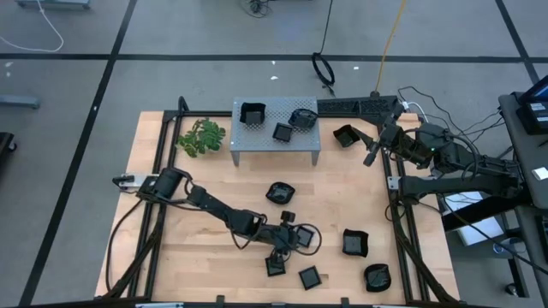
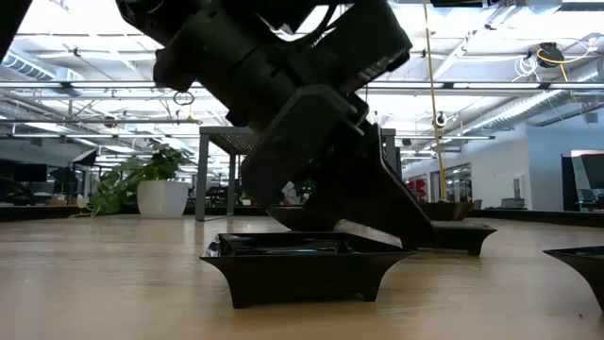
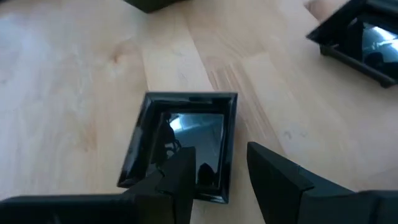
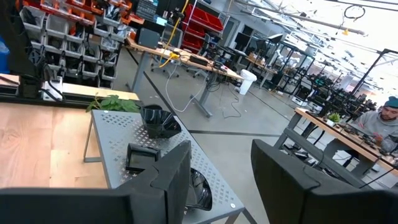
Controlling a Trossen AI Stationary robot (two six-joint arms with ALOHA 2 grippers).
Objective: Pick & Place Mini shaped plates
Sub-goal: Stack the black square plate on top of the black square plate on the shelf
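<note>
Next, my left gripper picks up the square plate by the plate's side rim to put it on the perforated stand.
Small glossy black plates lie scattered on the wooden table. My left gripper (image 1: 276,255) is low over a square one (image 1: 276,267) near the table's front edge, and it is open. In the left wrist view one finger (image 3: 180,177) stands over the plate's hollow (image 3: 186,140) and the other (image 3: 273,180) outside its side rim. The low view shows this plate (image 2: 300,264) resting flat on its base under the gripper (image 2: 377,222). My right gripper (image 1: 374,154) waits open, raised at the table's far right, looking across the stand (image 4: 118,143). My left gripper comes slanting down from the table's left side and straddles one side rim (image 3: 229,149) of the square plate. The plate sits flat on the table. I cannot tell whether either finger touches it.
A grey perforated stand (image 1: 265,144) at the far middle carries three plates (image 1: 282,132). A potted green plant (image 1: 201,137) stands to its left. More plates lie near the left gripper (image 1: 309,276), at mid-table (image 1: 279,192), front right (image 1: 355,243) and far right (image 1: 345,135).
</note>
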